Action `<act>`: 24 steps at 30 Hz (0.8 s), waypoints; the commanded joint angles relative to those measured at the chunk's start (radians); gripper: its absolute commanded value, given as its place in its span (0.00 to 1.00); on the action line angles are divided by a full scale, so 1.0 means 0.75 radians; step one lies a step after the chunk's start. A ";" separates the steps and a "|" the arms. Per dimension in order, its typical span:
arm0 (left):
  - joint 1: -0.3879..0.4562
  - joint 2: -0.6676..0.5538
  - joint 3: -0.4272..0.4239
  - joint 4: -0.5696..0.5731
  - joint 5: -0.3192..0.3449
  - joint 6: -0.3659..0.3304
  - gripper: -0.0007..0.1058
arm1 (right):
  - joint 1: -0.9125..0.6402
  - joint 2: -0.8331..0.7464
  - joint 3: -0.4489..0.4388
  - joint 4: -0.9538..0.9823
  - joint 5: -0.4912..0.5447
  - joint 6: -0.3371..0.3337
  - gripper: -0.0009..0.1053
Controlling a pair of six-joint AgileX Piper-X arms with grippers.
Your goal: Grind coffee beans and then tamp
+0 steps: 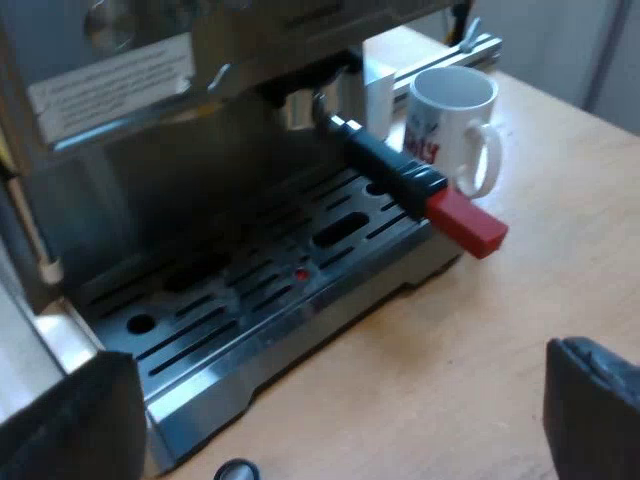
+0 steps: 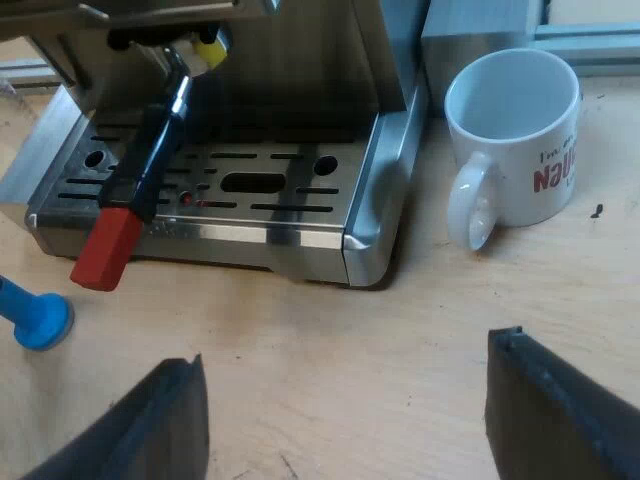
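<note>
My right gripper will move over in front of the handle's red end next, since the holder's head is locked in the machine and only its handle juts out.
The espresso machine stands on a wooden table, with its slotted drip tray toward me. The metal holder is locked into the machine's front; its dark handle juts out over the tray and ends in red. A white mug with red lettering stands upright beside the machine. A blue tamper stands upright on the table close to the red end. My left gripper and my right gripper are both open above the table before the tray, holding nothing.
The upright tamper's small dark round top shows by the drip tray's near corner. A light metal rail runs behind the mug. Bare wooden table stretches between the grippers and the machine.
</note>
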 commanded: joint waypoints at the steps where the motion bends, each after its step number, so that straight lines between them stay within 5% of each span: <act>1: -0.044 0.019 -0.010 -0.022 0.025 0.041 0.77 | 0.035 0.022 -0.013 -0.010 -0.023 -0.036 0.58; 12: -0.145 0.212 -0.010 -0.040 0.082 0.209 0.77 | 0.304 0.127 -0.013 -0.035 -0.002 -0.101 0.58; 24: -0.145 0.314 0.054 -0.199 0.082 0.214 0.77 | 0.505 0.154 -0.005 -0.359 0.055 -0.116 0.58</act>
